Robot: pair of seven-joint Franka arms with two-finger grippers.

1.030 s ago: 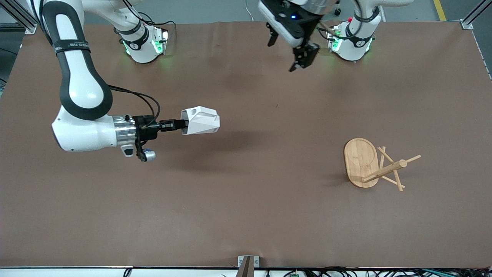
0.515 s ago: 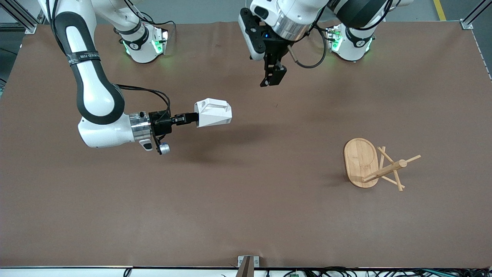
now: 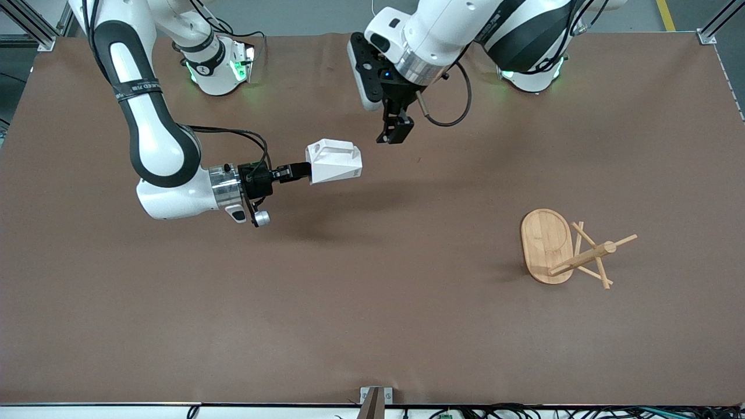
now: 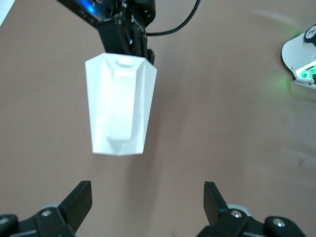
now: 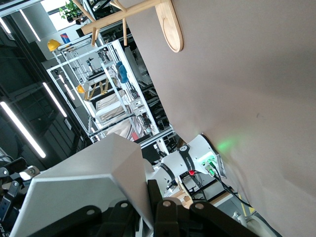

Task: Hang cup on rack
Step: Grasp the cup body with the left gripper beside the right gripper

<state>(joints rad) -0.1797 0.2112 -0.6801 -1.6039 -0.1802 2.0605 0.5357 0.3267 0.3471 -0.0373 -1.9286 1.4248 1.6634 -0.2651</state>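
Note:
I should grab the cup by its faceted body (image 4: 99,113) with my left gripper next, so the cup's handle (image 4: 122,106) stays free to slip onto the rack.
The white faceted cup (image 3: 335,162) is held on its side in the air over the table's middle, its handle on the upper side. My right gripper (image 3: 304,170) is shut on its rim; in the right wrist view the cup wall (image 5: 84,182) sits between the fingers (image 5: 159,196). My left gripper (image 3: 393,131) hangs open and empty over the table close to the cup. In the left wrist view the left gripper (image 4: 146,201) faces the cup (image 4: 120,106), apart from it. The bamboo rack (image 3: 560,249) stands upright on its base toward the left arm's end, and also shows in the right wrist view (image 5: 148,15).
The brown table mat (image 3: 372,302) carries nothing but the rack. The arm bases (image 3: 215,64) stand along the table edge farthest from the front camera. A metal bracket (image 3: 375,398) sits at the nearest edge.
My right gripper has carried the cup toward the left arm's end and slightly farther from the front camera. My left gripper has swung toward the cup.

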